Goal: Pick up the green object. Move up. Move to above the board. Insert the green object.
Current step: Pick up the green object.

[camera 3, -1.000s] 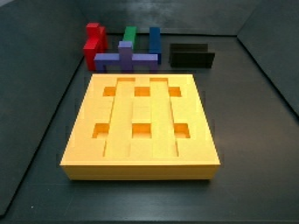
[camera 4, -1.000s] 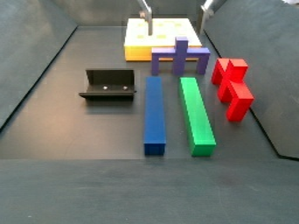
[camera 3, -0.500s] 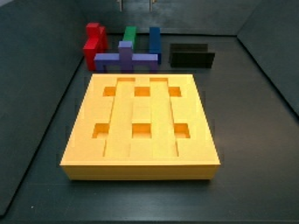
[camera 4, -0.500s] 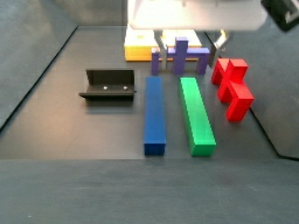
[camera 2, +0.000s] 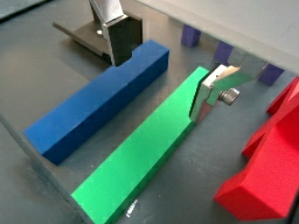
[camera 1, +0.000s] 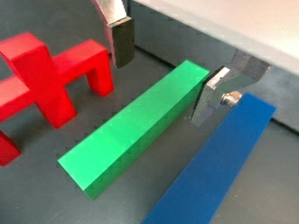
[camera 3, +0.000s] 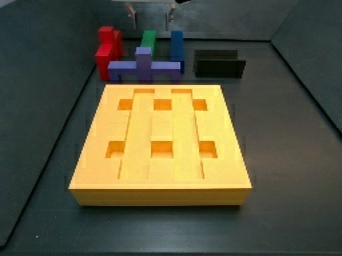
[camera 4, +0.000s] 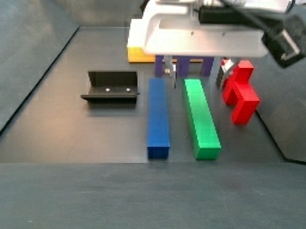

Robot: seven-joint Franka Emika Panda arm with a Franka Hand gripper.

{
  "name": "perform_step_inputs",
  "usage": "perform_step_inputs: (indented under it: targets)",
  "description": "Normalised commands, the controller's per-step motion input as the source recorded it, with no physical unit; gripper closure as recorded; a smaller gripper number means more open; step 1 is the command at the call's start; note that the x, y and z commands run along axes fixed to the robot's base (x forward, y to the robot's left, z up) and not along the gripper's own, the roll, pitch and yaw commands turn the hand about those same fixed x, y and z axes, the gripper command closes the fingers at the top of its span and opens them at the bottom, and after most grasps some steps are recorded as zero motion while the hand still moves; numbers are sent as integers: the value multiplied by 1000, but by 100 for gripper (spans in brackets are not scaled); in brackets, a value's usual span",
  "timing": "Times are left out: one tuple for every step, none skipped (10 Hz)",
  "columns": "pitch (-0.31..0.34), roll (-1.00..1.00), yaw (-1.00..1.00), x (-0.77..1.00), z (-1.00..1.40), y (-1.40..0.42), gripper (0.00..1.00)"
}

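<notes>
My gripper is going to pick up the green bar next by its two long flat sides, because the bar is long but narrow across.
The green object is a long green bar lying flat on the dark floor between a blue bar and red blocks. It shows in both wrist views. My gripper is open and empty, still above the bar, around its middle. In both wrist views one finger stands close beside the bar's edge and the other finger stands well apart from it. The orange-yellow board lies apart, mostly hidden behind the wrist in a side view.
A purple piece stands between the bars and the board. The black fixture sits beside the blue bar, also in a side view. Red blocks lie close beside the green bar. Dark walls enclose the floor.
My gripper has come down from high above to a little way over the green bar's middle. The pieces have not moved.
</notes>
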Motion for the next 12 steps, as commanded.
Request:
perform_step_inputs:
  targets:
    - [-147,-264,0,-74,-483,129,0]
    - [-140,-269,0,-51,-449,140,0]
    - [-120,-196,-86,0,-449,157,0]
    - [-104,-177,-60,0,-423,160,0]
    - [-117,-229,-17,0,-451,186,0]
    - [-120,-233,-20,-31,-394,140,0]
    - [-99,-209,0,-6,-291,91,0]
    - [-99,-179,-34,-77,-326,6,0]
    - [-91,-181,-37,-43,-266,0,0]
    - [-69,-129,-54,-69,-237,20,0]
    - [-53,-116,0,0,-174,0,0]
    - [-44,-114,0,0,-174,0,0]
